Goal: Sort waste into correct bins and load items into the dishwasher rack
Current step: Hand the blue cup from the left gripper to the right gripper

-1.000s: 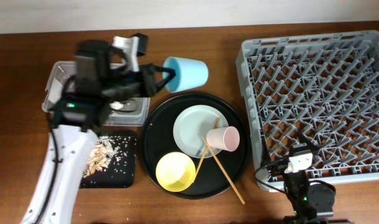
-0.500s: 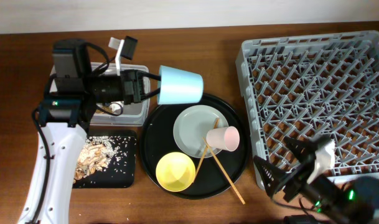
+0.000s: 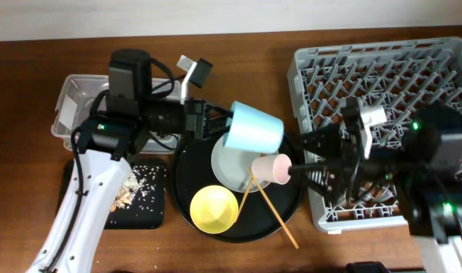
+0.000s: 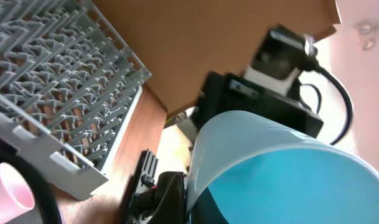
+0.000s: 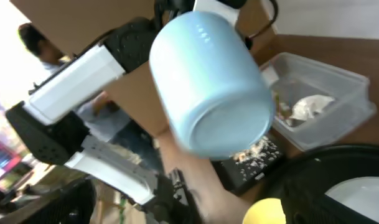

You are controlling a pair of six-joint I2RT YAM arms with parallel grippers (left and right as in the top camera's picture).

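Note:
I will load the light-blue cup mouth-first into the rack (image 3: 390,83). My right gripper will reach the cup and grab its closed base end (image 3: 273,133), so the cup's rim stays free.
My left gripper (image 3: 218,121) is shut on the rim of the light-blue cup (image 3: 254,129) and holds it on its side in the air above the round black tray's far edge. The cup fills the left wrist view (image 4: 282,174) and shows in the right wrist view (image 5: 211,87). My right gripper (image 3: 301,161) is open and empty beside the grey dishwasher rack (image 3: 390,83), its fingers pointing at the light-blue cup; the pinkish-white cup (image 3: 274,168) lies on its side. The grey-white plate (image 3: 232,155), yellow bowl (image 3: 214,208) and chopsticks (image 3: 270,203) lie on the round tray.
The round black tray (image 3: 187,171) sits mid-table. The clear tub (image 3: 77,106) at the left holds the white napkin (image 5: 310,106). The shallow black tray (image 3: 143,205) holds tan scraps. The rack's near-right corner lies under my right arm.
My left arm has carried the blue cup rightward, from over the tub side to above the round tray. My right arm has come up from the front edge and reached left toward the blue cup.

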